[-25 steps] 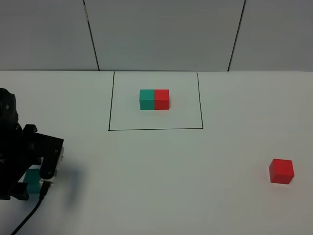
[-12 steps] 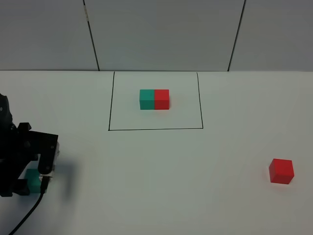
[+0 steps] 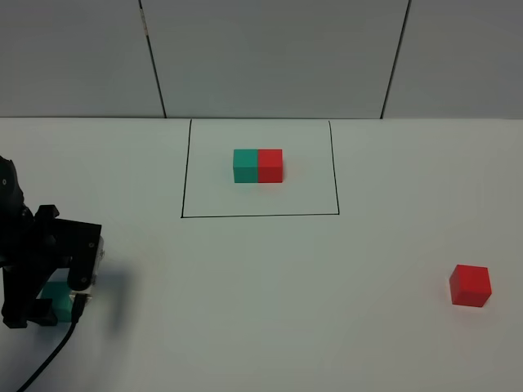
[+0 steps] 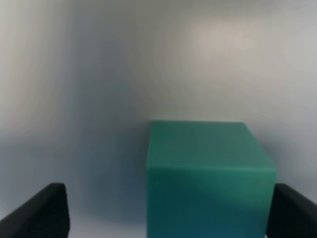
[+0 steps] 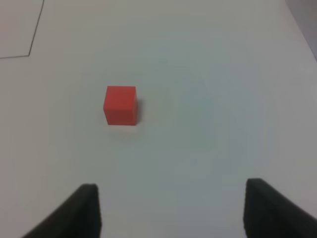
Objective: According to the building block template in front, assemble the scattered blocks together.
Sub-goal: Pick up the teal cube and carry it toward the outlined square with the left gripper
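Observation:
The loose teal cube (image 3: 59, 300) builds the teal half of the template (image 3: 245, 166), so the robot's left gripper should grab it by its opposite sides next.
The template is a teal and red bar (image 3: 258, 165) inside a thin black drawn rectangle (image 3: 260, 216) at the far middle of the table. The loose teal cube (image 3: 59, 300) sits at the near left. My left gripper (image 3: 51, 309) is down around it and open. In the left wrist view the teal cube (image 4: 210, 181) sits between the two fingertips, close to one finger (image 4: 294, 210) and well apart from the other. The loose red cube (image 3: 470, 285) sits at the near right. My right gripper (image 5: 181, 210) is open and empty, short of the red cube (image 5: 120, 104). It is out of the exterior view.
The white table (image 3: 270, 302) runs back to a grey panelled wall (image 3: 270, 57). The left arm's black cable (image 3: 45, 359) trails toward the near edge. A corner of the drawn rectangle (image 5: 30, 49) shows in the right wrist view.
The left arm has shifted slightly around the teal cube, first left, then a little back to the right. Both cubes and the template have stayed in place.

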